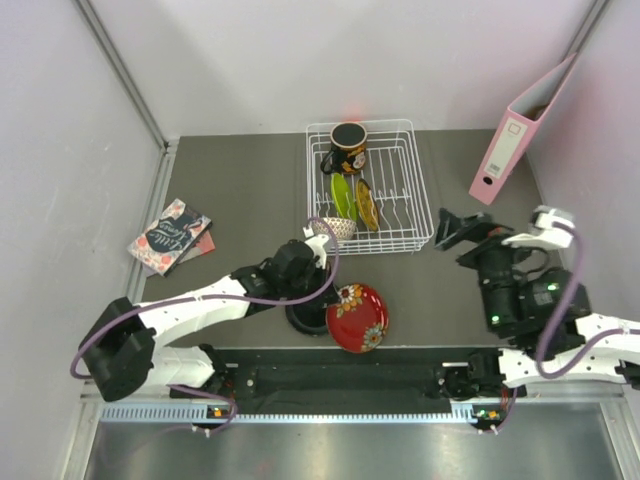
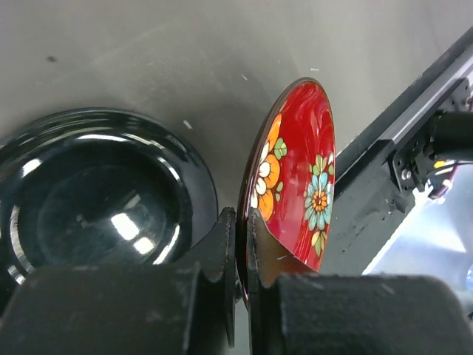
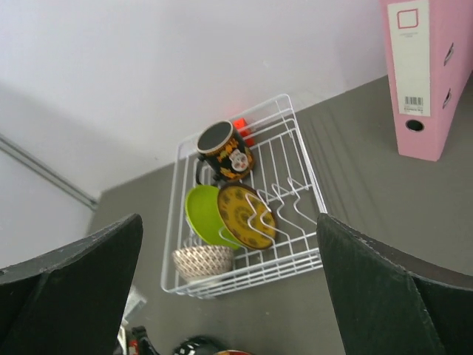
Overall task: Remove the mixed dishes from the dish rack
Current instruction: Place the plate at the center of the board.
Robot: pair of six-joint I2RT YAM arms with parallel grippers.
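The red floral plate's held side overlaps the glossy black plate's edge, so it would end partly on that edge if my left gripper opened now. I should move the red plate about 8 cm to the right and lower it about 4 cm first, then let go of it.
My left gripper (image 2: 242, 244) is shut on the rim of the red floral plate (image 2: 303, 170), which is tilted low over the table (image 1: 250, 200) beside the glossy black plate (image 2: 96, 200). In the top view the red plate (image 1: 360, 318) is right of the black plate (image 1: 305, 318), near the front edge. The white wire dish rack (image 1: 422, 190) holds the dark mug (image 1: 346, 147), lime green plate (image 1: 343, 197), yellow plate (image 1: 367, 203) and beige bowl (image 1: 334, 229). My right gripper (image 1: 460, 235) is open and empty, right of the rack and facing it.
A pink ring binder (image 1: 520, 130) leans against the right wall behind my right arm. Two books (image 1: 170, 237) lie at the left of the table. A black rail runs along the table's front edge (image 1: 350, 380).
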